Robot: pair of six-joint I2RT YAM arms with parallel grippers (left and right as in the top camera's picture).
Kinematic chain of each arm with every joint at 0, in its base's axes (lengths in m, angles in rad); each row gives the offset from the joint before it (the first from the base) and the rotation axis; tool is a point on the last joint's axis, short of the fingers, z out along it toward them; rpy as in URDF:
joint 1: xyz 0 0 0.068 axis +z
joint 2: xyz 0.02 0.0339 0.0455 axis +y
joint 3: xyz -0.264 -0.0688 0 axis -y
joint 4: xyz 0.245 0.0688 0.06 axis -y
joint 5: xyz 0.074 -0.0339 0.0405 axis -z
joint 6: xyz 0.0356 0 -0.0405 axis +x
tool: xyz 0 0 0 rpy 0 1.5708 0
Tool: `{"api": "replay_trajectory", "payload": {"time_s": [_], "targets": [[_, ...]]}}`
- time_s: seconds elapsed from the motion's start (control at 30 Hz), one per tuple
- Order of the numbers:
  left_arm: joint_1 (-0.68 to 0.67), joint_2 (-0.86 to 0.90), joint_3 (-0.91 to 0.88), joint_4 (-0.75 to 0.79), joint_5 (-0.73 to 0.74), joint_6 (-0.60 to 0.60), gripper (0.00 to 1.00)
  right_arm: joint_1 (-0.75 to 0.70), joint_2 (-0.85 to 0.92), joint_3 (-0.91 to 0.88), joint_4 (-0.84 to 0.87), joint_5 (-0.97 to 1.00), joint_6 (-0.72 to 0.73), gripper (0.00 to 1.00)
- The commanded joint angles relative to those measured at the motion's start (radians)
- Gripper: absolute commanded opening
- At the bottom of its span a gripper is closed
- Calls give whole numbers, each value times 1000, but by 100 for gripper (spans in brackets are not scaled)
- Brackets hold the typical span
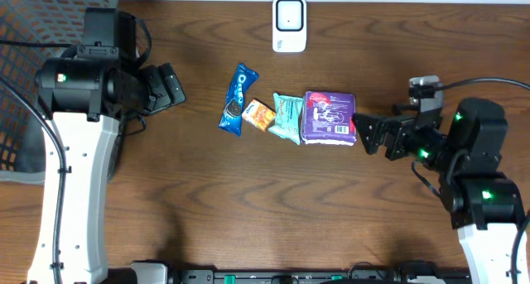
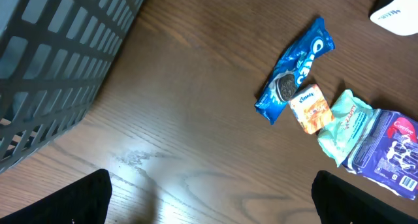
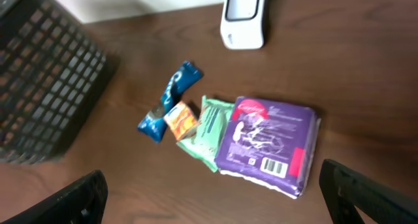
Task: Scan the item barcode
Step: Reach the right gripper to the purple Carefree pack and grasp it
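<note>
I should grab the purple package next with my right gripper, by its edge away from the green packet, to turn the package over for barcode scanning.
Four items lie in a row mid-table: a blue Oreo pack point(image 1: 238, 98), a small orange packet point(image 1: 259, 113), a green packet point(image 1: 287, 117) and a purple package point(image 1: 329, 117) with its barcode point(image 3: 273, 166) facing up. A white barcode scanner point(image 1: 289, 24) stands at the back edge. My right gripper point(image 1: 370, 135) is open just right of the purple package point(image 3: 269, 140), nothing between its fingers. At the left my left gripper point(image 1: 170, 85) is open too, well apart from the Oreo pack point(image 2: 295, 68), over bare wood.
A dark mesh basket point(image 1: 37, 64) fills the far left corner, beside the left arm. The table's wood surface point(image 1: 248, 209) stretches in front of the items.
</note>
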Motion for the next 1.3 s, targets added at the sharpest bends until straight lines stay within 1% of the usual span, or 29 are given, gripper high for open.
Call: {"api": "replay_trajectory", "payload": {"time_s": [0.0,0.1,0.2,0.3,0.37,0.47,0.57,0.77,0.9,0.97,1.1,1.17,1.27], "targets": [[4,5,2,-3,-16,6,98,9,21,27,3,-56,-29,99],[4,5,3,-3,-16,6,98,14,48,27,7,-43,-24,99],[4,5,3,-3,-16,6,98,23,83,28,8,50,65,96],[4,5,3,-3,-16,6,98,26,147,39,8,64,81,97],[4,5,2,-3,-16,6,98,26,216,72,-33,64,84,99],[4,5,3,-3,-16,6,98,24,340,145,-106,64,79,99],[4,5,3,-3,-16,6,98,24,461,206,-116,64,80,98],[4,5,3,-3,-16,6,98,15,646,257,-43,105,68,90],[4,5,3,-3,-16,6,98,-25,725,257,22,92,82,79],[4,5,3,-3,-16,6,98,-50,760,257,33,63,84,72],[4,5,3,-3,-16,6,98,-81,843,257,50,-74,43,65],[4,5,3,-3,-16,6,98,-82,883,257,60,-136,11,65],[4,5,3,-3,-16,6,98,-82,936,257,72,-151,9,64]]}}
